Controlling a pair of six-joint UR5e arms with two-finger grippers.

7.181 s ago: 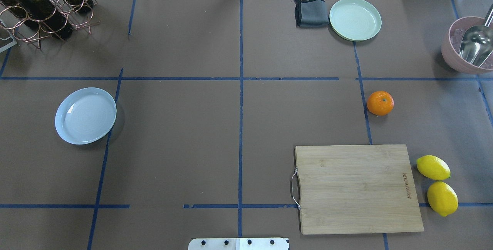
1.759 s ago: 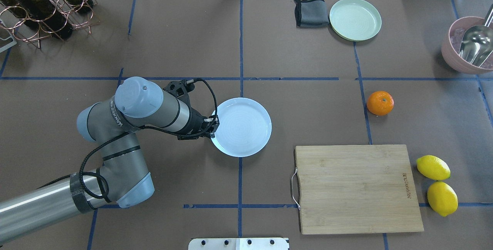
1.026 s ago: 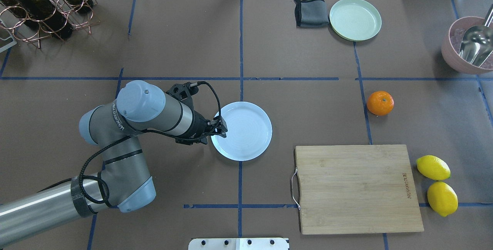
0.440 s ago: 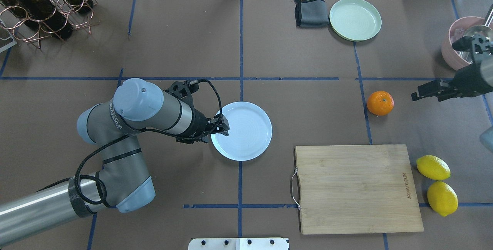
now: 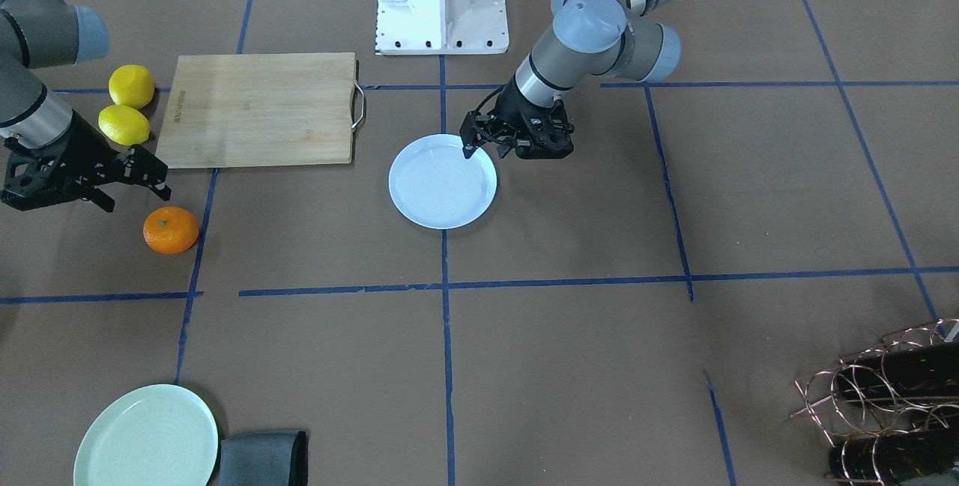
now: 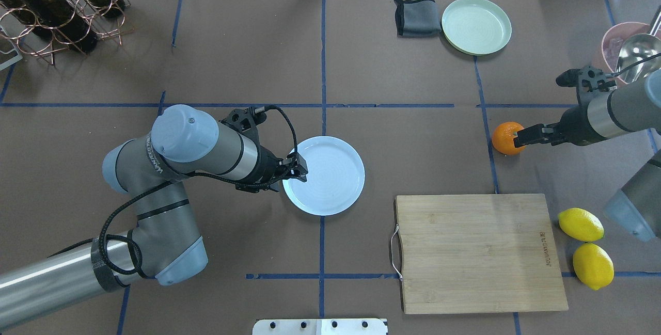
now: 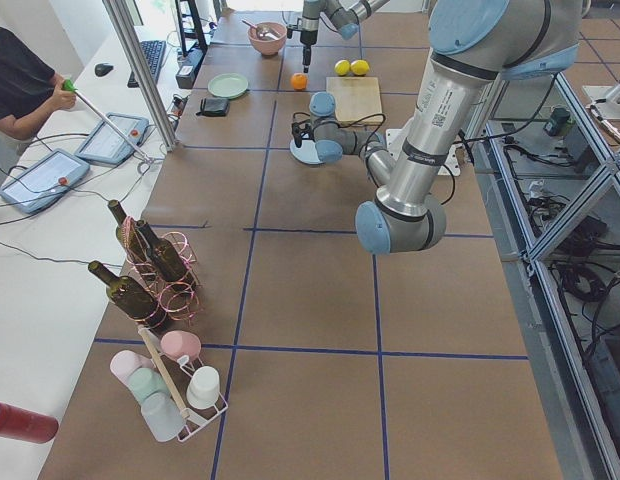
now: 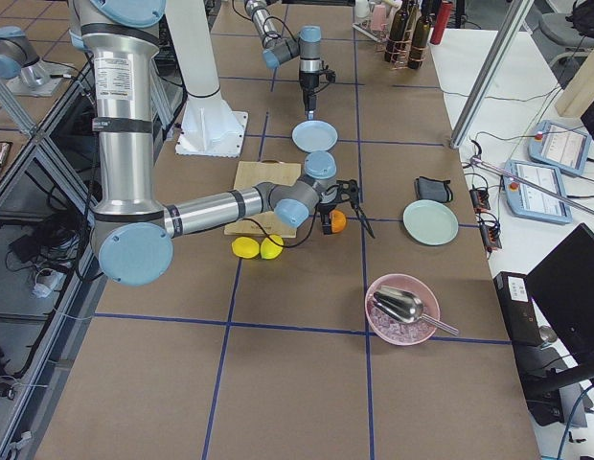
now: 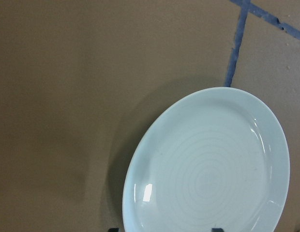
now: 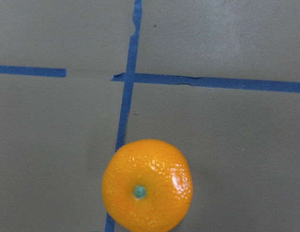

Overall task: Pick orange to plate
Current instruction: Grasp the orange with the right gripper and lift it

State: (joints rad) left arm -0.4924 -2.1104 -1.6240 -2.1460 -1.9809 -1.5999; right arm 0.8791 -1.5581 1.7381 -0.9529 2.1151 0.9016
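Note:
My right gripper grabs the orange (image 5: 171, 230) by its rounded sides next, to put it on the plate (image 5: 442, 181).
The orange (image 6: 507, 138) (image 5: 171, 230) rests on the brown table at the right, beside a blue tape line. My right gripper (image 6: 520, 137) (image 5: 135, 198) hovers open just above its right side, holding nothing; the right wrist view shows the orange (image 10: 147, 186) close below with its stem dimple up. The pale bluish-white plate (image 6: 330, 190) (image 5: 442, 201) lies flat and bare at the table's middle. My left gripper (image 6: 298, 170) (image 5: 479, 145) stands open over the plate's left rim, and the plate (image 9: 208, 169) fills the left wrist view's lower right.
A wooden cutting board (image 6: 480, 252) lies at the front right, with two yellow lemons (image 6: 581, 224) beside it. A mint-green plate (image 6: 476, 25) and grey cloth (image 6: 417, 15) sit at the back. A pink bowl (image 6: 614, 51) with a scoop is far right, a bottle rack (image 6: 57, 4) back left.
My left gripper carried the plate from the left to the middle and let go of it. My right arm came in from the right and moved left, over the orange.

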